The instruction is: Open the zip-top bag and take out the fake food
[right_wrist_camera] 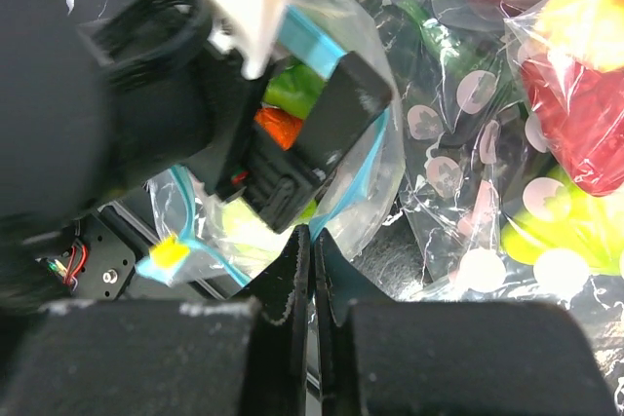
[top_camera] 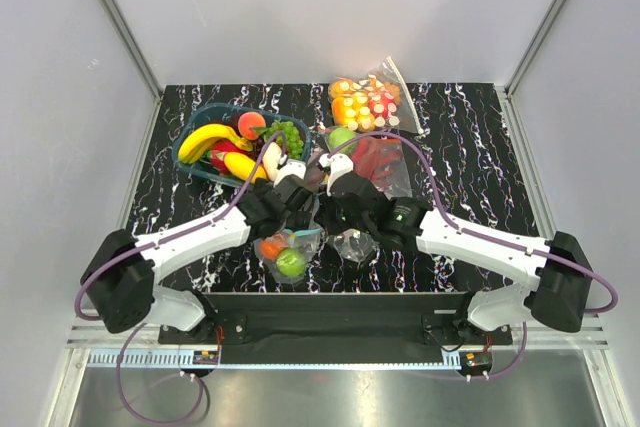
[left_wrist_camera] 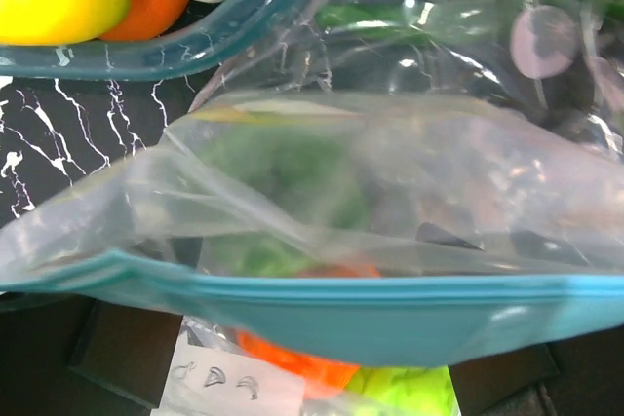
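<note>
The green bell pepper shows through the bag's film beyond the teal zipper strip [left_wrist_camera: 322, 309], so my left gripper should lower about 2 cm and move about 2 cm outward before closing. My fingers would miss the pepper if I closed now.
The zip-top bag [top_camera: 290, 252] lies near the table's front centre, with an orange fruit [top_camera: 272, 245] and a green fruit [top_camera: 291, 263] inside. Both grippers meet just above it. My right gripper [right_wrist_camera: 312, 241] is shut on the bag's teal edge [right_wrist_camera: 366, 158]. My left gripper [left_wrist_camera: 317, 367] is at the bag's mouth with its fingers apart. The teal zipper strip [left_wrist_camera: 322, 309] runs across in front of it, with a green bell pepper beyond the strip and the orange [left_wrist_camera: 292, 358] and green [left_wrist_camera: 409, 392] fruit below its fingertips. The banana [top_camera: 208, 139], peach [top_camera: 251, 125] and green grapes [top_camera: 288, 135] lie in a teal tray [top_camera: 180, 152].
A larger clear bag with red peppers [top_camera: 380, 162] lies just behind the right gripper and shows in the right wrist view [right_wrist_camera: 575, 133]. A small bag of orange and red-white pieces [top_camera: 365, 102] is at the back. Grey walls enclose the table.
</note>
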You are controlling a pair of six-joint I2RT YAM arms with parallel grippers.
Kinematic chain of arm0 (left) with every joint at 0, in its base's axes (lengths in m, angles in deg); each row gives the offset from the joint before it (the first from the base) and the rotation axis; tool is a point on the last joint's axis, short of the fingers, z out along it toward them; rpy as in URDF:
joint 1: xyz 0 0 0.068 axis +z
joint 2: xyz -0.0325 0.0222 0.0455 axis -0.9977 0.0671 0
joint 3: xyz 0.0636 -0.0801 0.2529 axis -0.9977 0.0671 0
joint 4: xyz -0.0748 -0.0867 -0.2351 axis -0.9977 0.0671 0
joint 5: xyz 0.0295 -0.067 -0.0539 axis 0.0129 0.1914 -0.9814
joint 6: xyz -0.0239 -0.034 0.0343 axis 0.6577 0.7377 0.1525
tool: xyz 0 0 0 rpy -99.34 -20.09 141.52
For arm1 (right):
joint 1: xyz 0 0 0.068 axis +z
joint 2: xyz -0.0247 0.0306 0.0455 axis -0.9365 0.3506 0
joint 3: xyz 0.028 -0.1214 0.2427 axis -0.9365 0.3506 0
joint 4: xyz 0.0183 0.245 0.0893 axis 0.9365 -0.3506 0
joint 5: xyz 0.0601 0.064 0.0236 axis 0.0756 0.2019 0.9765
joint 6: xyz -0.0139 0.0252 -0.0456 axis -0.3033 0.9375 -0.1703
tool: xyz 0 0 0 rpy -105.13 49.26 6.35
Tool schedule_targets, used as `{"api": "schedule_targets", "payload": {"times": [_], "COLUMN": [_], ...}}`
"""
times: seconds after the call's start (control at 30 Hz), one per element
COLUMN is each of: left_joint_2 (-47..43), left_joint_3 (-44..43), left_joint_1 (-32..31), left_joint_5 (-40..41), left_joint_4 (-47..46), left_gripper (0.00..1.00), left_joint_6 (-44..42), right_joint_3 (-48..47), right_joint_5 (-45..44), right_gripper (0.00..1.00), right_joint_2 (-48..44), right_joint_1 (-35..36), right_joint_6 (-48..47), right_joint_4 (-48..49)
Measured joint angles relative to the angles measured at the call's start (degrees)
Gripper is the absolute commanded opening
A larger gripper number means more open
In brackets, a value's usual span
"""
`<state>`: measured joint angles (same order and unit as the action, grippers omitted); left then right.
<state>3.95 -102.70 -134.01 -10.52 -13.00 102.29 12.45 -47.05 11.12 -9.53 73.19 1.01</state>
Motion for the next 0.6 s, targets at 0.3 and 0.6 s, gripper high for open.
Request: {"api": "schedule_targets", "payload": {"times": [0.3, 0.6], "left_joint_2": [4.28, 7.43], "left_joint_3": [-0.39, -0.37], "left_joint_1": [0.98, 1.36], "left_joint_5": [2.86, 3.45], "left_joint_4": [-3.13, -5.7], "left_gripper": [0.99, 0.85], "left_joint_6": [-0.72, -0.87], "right_joint_3": [0.0, 0.66], "right_joint_5": [-0.04, -0.11], "right_gripper": [0.05, 0.05], "right_joint_2": [0.92, 1.01], "right_joint_1": [-0.33, -0.72], "right_joint_6": [-0.04, -0.04], "right_joint_4": [0.83, 1.42]}}
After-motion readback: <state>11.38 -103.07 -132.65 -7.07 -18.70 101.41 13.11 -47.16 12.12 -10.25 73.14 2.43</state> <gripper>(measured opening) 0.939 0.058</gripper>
